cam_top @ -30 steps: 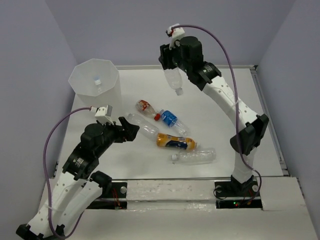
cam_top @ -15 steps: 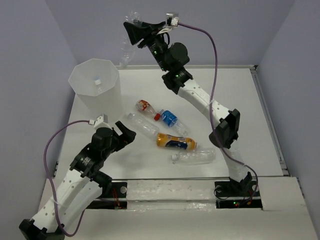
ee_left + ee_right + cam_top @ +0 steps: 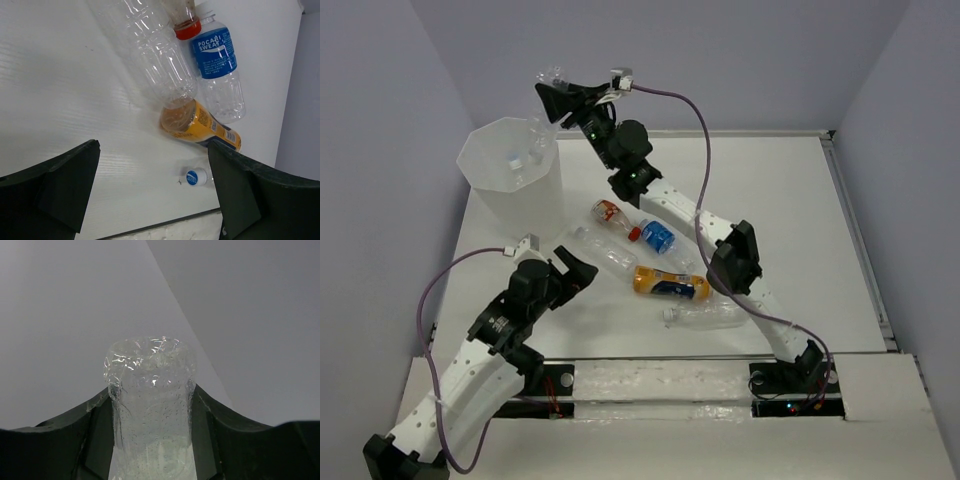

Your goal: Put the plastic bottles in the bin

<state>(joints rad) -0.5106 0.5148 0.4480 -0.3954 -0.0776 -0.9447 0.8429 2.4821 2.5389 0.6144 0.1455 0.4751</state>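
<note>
My left gripper grabs the long clear bottle by its upper body near the cap next, which leaves its base free to drop into the bin.
The bin is a faceted translucent white bucket at the table's far left, with one clear bottle lying inside. My right gripper is shut on a clear plastic bottle, held over the bin's right rim; the wrist view shows it between the fingers. On the table lie a red-labelled bottle, a blue-labelled one, a long clear one, an orange one and another clear one. My left gripper is open and empty, just left of the long clear bottle.
The left wrist view shows the blue-labelled bottle, the orange bottle and a white cap with a blue mark near the table's front edge. Grey walls stand at the back and both sides.
My right arm has swung left with the clear bottle, from above the back middle of the table to over the bin's rim. The left arm has shifted slightly.
</note>
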